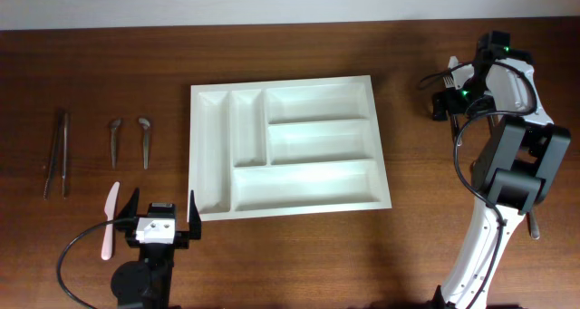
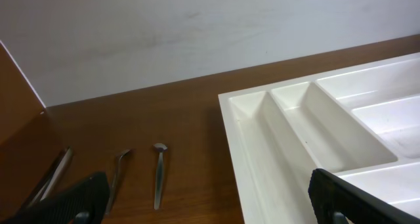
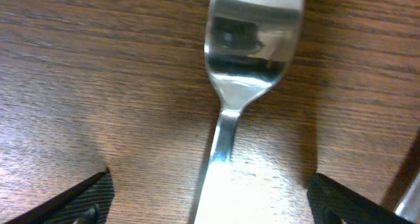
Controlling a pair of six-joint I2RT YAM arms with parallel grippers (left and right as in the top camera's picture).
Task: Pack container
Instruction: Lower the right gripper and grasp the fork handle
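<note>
The metal fork's narrow handle [image 3: 219, 159] lies between my right gripper's open fingers just below the fork's neck, so it is time to close now.
The container [image 1: 308, 184], a white cutlery tray with five compartments that all show bare, lies mid-table. In the left wrist view its far left corner [image 2: 262, 138] fills the right side. My left gripper [image 1: 163, 214] hovers open off the tray's front left corner, nothing between its fingers [image 2: 72, 201]. At the far right, my right gripper [image 1: 450, 99] hangs low over a metal fork [image 1: 449, 76]. In the right wrist view the fork [image 3: 252, 46] lies flat on the wood. Its handle runs down between the wide-apart fingers [image 3: 341, 198], which do not touch it.
Left of the tray lie two long metal knives [image 1: 56, 153], two metal spoons [image 1: 115, 139] [image 1: 145, 139] and a pale pink plastic knife [image 1: 109, 220]. The end of another metal utensil [image 1: 535, 227] pokes out beside the right arm's base. A pale wall borders the table's far edge.
</note>
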